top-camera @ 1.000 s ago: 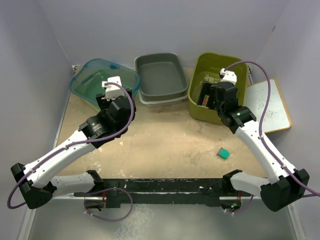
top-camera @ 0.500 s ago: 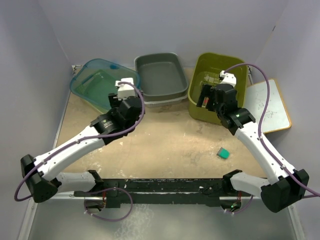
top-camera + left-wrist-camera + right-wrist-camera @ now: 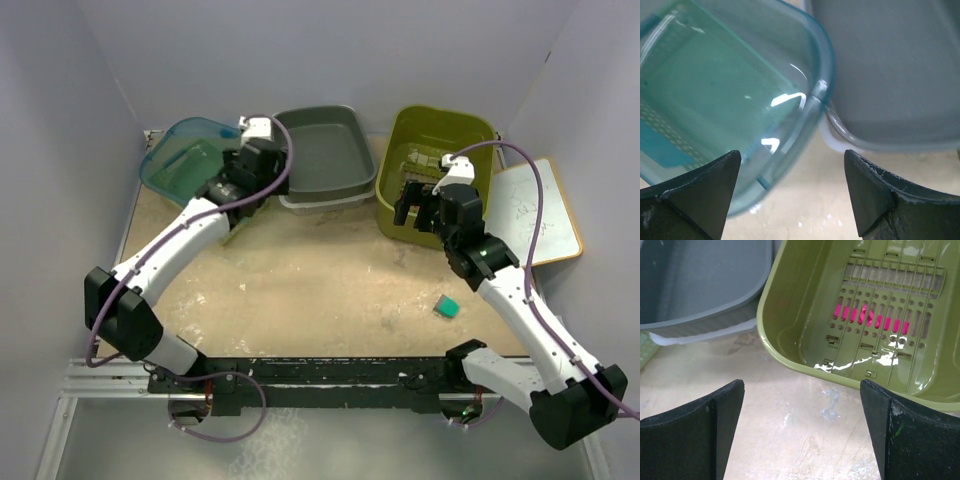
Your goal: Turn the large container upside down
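The left gripper next grabs the container's rim on the side beside the grey tub [image 3: 320,140] to turn the teal container over.
Three containers stand opening-up along the back: a clear teal one [image 3: 185,160], a grey tub [image 3: 320,140] and a deep olive slotted one [image 3: 440,135]; which counts as the large container I cannot tell. My left gripper [image 3: 245,180] hangs open over the spot where the teal rim [image 3: 815,95] meets the grey tub [image 3: 890,65], holding nothing [image 3: 791,154]. My right gripper [image 3: 415,208] is open just in front of the olive container's near-left rim [image 3: 790,352], with bare table between its fingers [image 3: 802,382].
A small teal block [image 3: 446,306] lies on the table to the right of centre. A whiteboard [image 3: 535,210] lies to the right of the olive container. Something pink [image 3: 865,317] shows through the olive container's slots. Pale walls close in the back and sides.
My left arm has swung back and right, from the teal container's near side to the gap beside the grey tub, jaws spreading slightly. The right gripper has drawn a little off the olive container.
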`<state>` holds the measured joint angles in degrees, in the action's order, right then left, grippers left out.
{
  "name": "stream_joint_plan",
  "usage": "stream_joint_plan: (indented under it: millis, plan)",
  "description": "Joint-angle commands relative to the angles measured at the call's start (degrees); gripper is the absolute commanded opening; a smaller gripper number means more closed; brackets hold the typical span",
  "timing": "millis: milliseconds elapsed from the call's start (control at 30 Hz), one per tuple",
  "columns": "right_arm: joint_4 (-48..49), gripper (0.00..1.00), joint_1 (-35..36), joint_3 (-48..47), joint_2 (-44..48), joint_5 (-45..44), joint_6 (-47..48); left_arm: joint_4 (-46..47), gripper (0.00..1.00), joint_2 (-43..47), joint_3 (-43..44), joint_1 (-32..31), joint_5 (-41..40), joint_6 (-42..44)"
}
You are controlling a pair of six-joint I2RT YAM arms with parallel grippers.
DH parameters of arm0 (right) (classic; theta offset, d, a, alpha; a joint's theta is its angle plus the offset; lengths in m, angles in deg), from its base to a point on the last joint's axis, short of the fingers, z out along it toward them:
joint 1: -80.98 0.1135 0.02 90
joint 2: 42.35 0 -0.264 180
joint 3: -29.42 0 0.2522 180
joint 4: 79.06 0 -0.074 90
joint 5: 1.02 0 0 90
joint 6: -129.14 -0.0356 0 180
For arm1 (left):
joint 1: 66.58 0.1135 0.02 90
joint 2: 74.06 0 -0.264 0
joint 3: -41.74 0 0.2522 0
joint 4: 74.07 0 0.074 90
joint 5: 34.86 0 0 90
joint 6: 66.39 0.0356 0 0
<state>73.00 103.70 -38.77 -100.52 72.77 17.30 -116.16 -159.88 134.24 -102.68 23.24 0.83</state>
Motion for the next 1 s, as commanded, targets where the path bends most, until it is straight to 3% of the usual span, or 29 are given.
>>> stream_joint_plan:
  millis: [0,133,300,500,600,867,967]
  plan:
    - [2.91,1.0,-0.31,-0.02,2.1,2.49,0.99,-3.8,0.81,-3.22,8.8,7.51,11.43,6.23]
    - [2.21,1.0,-0.31,0.17,1.98,2.65,0.77,-4.61,0.78,-5.06,8.23,11.84,20.52,10.78]
    - [1.85,1.0,-0.31,-0.01,1.66,3.63,-0.54,-10.01,0.76,-8.48,9.92,12.51,28.98,16.22]
    - [1.76,1.0,-0.31,0.01,1.3,5.15,-2.15,-11.1,0.68,-10.25,9.73,12.76,29.22,18.83]
    - [1.41,1.0,-0.26,0.21,1.37,5.46,-2.83,-10.51,0.59,-10.41,9.07,12.74,28.16,19.3]
    - [0.71,1.0,-0.28,0.24,2.1,5.41,-3.18,-10.43,0.22,-10.63,10.13,12.75,25.41,20.97]
    - [0.47,1.0,-0.31,0.43,2.51,5.31,-3.27,-12.34,0.16,-9.6,12.76,12.74,22.86,21.44]
